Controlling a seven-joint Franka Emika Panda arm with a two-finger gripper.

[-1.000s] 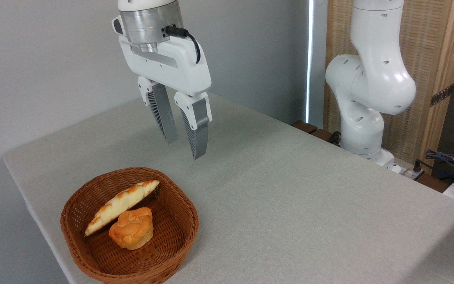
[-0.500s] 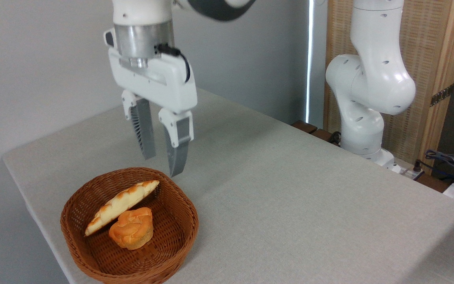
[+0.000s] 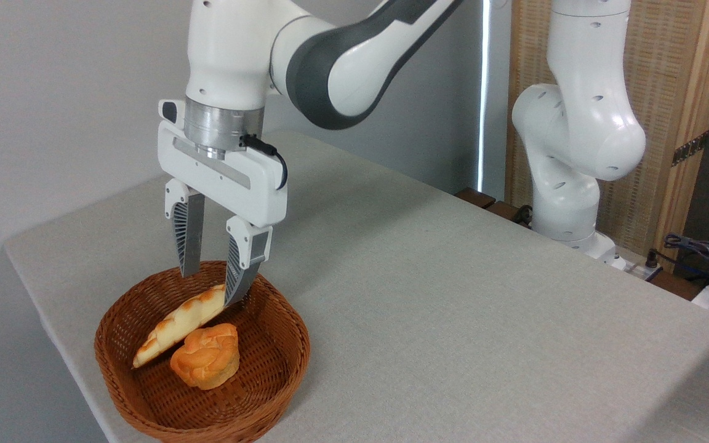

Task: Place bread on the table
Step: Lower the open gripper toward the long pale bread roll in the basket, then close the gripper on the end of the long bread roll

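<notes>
The bread needs to go on the tabletop. My gripper should grab it by its ridged midsection [image 3: 195,312].
The bread [image 3: 179,323], a long pale-golden pastry with browned ridges, leans on edge inside the brown wicker basket [image 3: 274,375], its upper end toward the back rim. My gripper [image 3: 210,289] hangs open just above the basket's back rim. Its right fingertip [image 3: 234,295] covers the bread's upper tip, and whether it touches the bread I cannot tell. The left fingertip sits over the rim. Nothing is between the fingers. The table [image 3: 453,295] is covered in light grey-beige cloth.
A round orange bun [image 3: 207,355] sits in the basket against the bread's front side. The basket stands near the table's left front corner. The arm's white base [image 3: 570,184] stands at the table's far right, with cables [image 3: 699,252] beyond it.
My gripper has moved down and to the left, from well above the table behind the basket to just over the basket's back rim. It has stayed open. Bread and bun have not moved.
</notes>
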